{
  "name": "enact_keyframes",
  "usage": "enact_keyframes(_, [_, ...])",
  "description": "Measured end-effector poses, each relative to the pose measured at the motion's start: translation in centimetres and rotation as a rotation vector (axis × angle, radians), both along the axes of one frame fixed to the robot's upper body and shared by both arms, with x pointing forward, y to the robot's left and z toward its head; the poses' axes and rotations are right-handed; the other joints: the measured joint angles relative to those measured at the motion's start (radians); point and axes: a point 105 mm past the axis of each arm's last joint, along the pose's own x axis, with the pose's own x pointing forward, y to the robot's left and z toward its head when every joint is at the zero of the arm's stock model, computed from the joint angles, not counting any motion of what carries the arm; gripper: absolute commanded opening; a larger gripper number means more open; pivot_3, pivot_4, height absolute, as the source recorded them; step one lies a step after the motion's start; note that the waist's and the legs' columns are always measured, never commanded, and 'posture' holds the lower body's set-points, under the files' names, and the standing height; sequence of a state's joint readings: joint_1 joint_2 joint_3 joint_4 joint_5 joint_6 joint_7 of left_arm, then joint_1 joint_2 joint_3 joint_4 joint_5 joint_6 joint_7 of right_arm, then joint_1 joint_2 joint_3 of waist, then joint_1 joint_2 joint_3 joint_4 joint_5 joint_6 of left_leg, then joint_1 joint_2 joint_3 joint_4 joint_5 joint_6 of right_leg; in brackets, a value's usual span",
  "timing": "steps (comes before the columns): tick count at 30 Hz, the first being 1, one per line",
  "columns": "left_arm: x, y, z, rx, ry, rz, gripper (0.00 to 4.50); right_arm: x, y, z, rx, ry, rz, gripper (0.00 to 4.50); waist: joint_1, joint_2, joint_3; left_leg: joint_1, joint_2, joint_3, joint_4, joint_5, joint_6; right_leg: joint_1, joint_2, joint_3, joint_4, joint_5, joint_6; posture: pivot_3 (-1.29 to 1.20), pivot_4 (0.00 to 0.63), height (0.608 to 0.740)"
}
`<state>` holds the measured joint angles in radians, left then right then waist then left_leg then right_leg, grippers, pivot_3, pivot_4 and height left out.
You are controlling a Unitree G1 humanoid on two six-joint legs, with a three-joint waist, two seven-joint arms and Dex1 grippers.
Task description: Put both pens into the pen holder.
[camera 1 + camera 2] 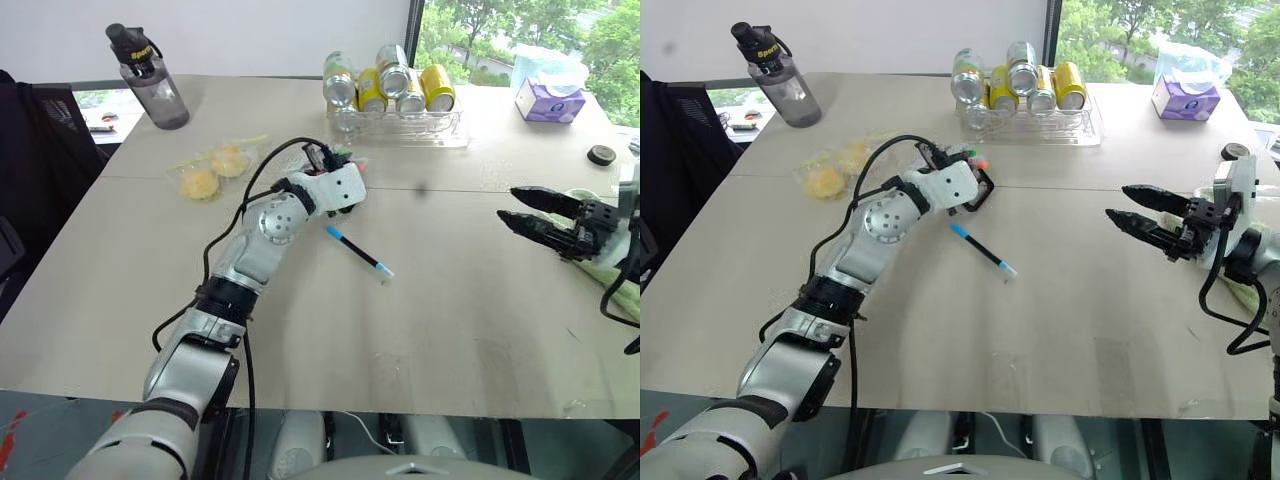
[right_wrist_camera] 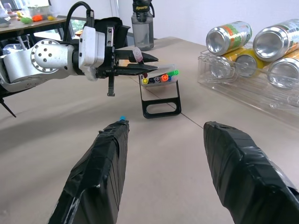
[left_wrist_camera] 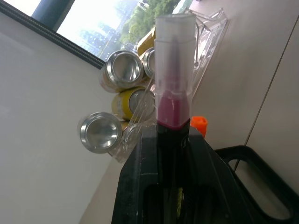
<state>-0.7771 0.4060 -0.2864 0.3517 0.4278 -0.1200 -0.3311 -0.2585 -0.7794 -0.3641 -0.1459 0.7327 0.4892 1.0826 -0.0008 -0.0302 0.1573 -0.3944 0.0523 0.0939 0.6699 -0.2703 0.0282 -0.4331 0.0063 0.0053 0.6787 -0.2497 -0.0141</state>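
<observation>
The black pen has to get into the pen holder, so the robot's right gripper should next grab it by its clear-end with the cap.
My left gripper is shut on the pink pen, whose whitish tip sticks out past the black fingers. It hovers level just beside the pen holder, a black frame with green, orange and yellow marker ends showing in it. The holder sits mid-table, partly hidden behind the left hand. The other pen, black with light-blue ends, lies flat on the table nearer to me than the holder. Off to the right, above the table, my right gripper stands open and holds nothing.
A clear tray of cans stands at the back of the table. Behind it to the right is a tissue box. A water bottle stands at the back left, and a bag of yellow items lies left of the holder.
</observation>
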Motion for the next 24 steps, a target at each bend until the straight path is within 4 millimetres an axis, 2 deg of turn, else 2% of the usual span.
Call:
enact_keyframes(9, [0.7, 0.79, -0.4, 0.043, -0.004, 0.022, 0.0, -0.22, 0.02, 0.13, 0.002, 0.0, 0.003, 2.7, -0.001, 0.0, 0.0, 0.0, 0.0, 0.0, 0.0, 0.0, 0.0, 0.0, 0.0, 0.0, 0.0, 0.0, 0.0, 0.0, 0.15, 0.74])
enact_keyframes(11, [0.74, 0.87, -0.48, 0.053, -0.006, 0.027, 1.01, -0.35, 0.11, 0.31, 0.001, 0.0, 0.013, 2.76, 0.0, 0.0, 0.0, 0.0, 0.0, 0.0, 0.0, 0.0, 0.0, 0.0, 0.0, 0.0, 0.0, 0.0, 0.0, 0.0, 0.15, 0.74])
enact_keyframes(13, [0.76, 0.9, -0.44, 0.053, -0.011, 0.031, 1.66, -0.48, 0.26, 0.49, -0.004, -0.006, 0.02, 2.76, 0.0, 0.0, 0.0, 0.0, 0.0, 0.0, 0.0, 0.0, 0.0, 0.0, 0.0, 0.0, 0.0, 0.0, 0.0, 0.0, 0.15, 0.74])
enact_keyframes(19, [0.87, 1.08, 0.03, 0.054, -0.046, 0.05, 4.39, -0.51, 0.31, 0.55, -0.003, -0.005, 0.024, 2.76, 0.0, 0.0, 0.0, 0.0, 0.0, 0.0, 0.0, 0.0, 0.0, 0.0, 0.0, 0.0, 0.001, 0.0, 0.0, 0.0, 0.15, 0.74])
enact_keyframes(24, [0.95, 1.15, 0.42, 0.058, -0.064, 0.056, 4.39, -0.44, 0.42, 0.6, -0.004, -0.006, 0.028, 2.76, 0.001, 0.0, 0.0, 0.0, 0.0, 0.0, 0.001, 0.0, 0.0, 0.0, 0.0, 0.0, 0.001, 0.0, 0.0, 0.0, 0.15, 0.74])
